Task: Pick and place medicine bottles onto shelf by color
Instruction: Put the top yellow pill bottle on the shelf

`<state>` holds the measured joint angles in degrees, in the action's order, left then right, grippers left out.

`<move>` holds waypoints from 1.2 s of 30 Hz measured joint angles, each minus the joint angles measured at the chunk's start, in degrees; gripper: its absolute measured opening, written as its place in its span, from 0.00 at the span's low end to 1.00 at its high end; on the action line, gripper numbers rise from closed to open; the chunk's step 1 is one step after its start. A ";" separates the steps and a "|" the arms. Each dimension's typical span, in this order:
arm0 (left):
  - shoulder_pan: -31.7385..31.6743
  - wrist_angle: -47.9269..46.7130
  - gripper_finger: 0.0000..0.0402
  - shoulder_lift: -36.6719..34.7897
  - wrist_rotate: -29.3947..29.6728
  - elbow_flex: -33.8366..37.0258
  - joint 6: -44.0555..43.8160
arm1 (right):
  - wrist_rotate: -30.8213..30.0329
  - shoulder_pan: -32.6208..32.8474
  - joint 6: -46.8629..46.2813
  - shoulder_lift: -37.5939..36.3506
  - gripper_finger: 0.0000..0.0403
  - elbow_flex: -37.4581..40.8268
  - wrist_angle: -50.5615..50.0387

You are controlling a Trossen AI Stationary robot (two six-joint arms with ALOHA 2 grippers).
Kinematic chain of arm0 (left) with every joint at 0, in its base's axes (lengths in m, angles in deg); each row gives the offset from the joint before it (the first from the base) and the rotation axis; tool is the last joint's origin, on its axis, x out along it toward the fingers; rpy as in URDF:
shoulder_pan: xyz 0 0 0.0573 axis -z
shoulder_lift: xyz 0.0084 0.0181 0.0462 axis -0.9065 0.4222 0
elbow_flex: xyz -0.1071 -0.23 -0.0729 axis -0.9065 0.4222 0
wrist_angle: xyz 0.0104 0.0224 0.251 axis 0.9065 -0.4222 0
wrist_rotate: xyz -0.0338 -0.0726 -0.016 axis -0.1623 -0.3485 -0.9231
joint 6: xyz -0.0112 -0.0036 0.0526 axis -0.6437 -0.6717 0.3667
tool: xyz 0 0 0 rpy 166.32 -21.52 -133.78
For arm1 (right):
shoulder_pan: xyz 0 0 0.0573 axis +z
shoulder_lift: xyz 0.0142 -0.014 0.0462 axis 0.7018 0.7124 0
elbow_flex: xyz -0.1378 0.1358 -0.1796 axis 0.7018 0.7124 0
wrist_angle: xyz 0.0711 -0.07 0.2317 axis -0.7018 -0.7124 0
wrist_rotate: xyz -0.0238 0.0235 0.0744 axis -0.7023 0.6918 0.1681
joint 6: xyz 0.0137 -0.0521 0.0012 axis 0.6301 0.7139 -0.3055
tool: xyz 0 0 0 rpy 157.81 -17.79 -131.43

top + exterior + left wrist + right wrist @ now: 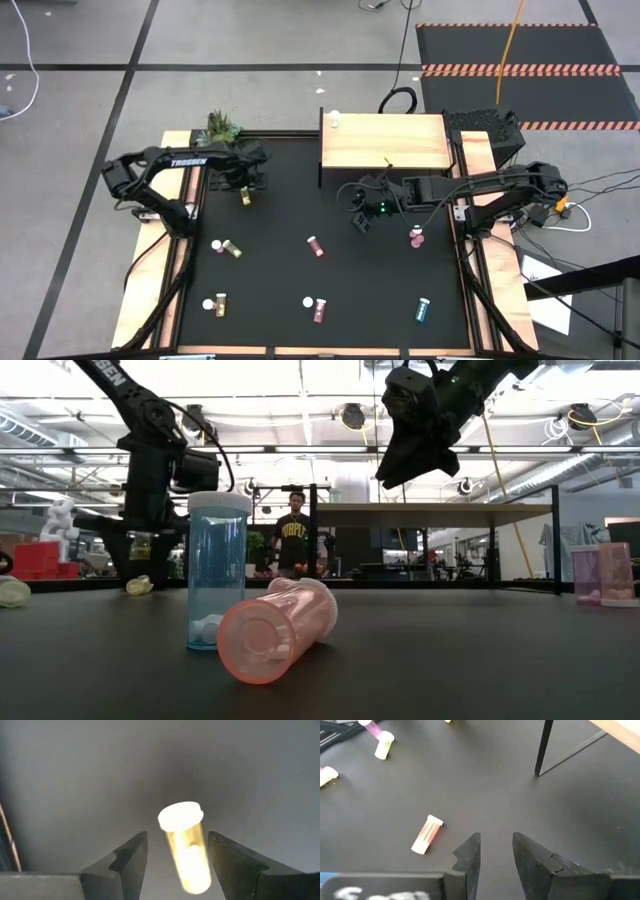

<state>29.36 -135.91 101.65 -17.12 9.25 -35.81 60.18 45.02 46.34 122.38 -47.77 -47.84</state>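
Next, the left gripper grabs the yellow-gold bottle by its body below the white cap and brings it to the pale wood shelf.
My left gripper is open and low over the table near its far left. Its fingers stand on either side of a yellow-gold bottle with a white cap that lies on its side. I see a gap on each side of it. My right gripper is open and hangs above the table, in front of the pale wood shelf. A dark red bottle lies on the table beyond it. One white-capped bottle stands on the shelf's far left corner.
More bottles are scattered on the black table: a pink one near the right arm, a teal one, a red one, and yellow and pink ones on the left. A potted plant sits at the far left corner.
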 joint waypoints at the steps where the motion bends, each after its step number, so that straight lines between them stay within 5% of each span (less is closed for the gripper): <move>1: 0.05 0.59 0.52 -0.04 -0.08 0.18 0.05 | -0.01 0.00 0.00 0.00 0.27 0.00 0.00; 14: 0.92 5.85 0.29 1.22 -0.48 0.46 1.03 | -0.04 0.02 -0.21 0.00 0.27 0.00 -0.02; 30: 0.92 7.69 0.27 2.52 -0.96 0.63 6.08 | 0.04 0.02 -1.74 -0.04 0.27 0.00 -0.05; 36: 1.54 8.75 0.27 -0.91 -7.98 0.67 9.39 | 0.02 0.02 -1.32 -2.26 0.27 -0.04 0.30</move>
<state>30.90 -127.17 100.73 -25.10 9.93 -26.42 60.20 45.04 45.03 120.12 -47.81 -47.54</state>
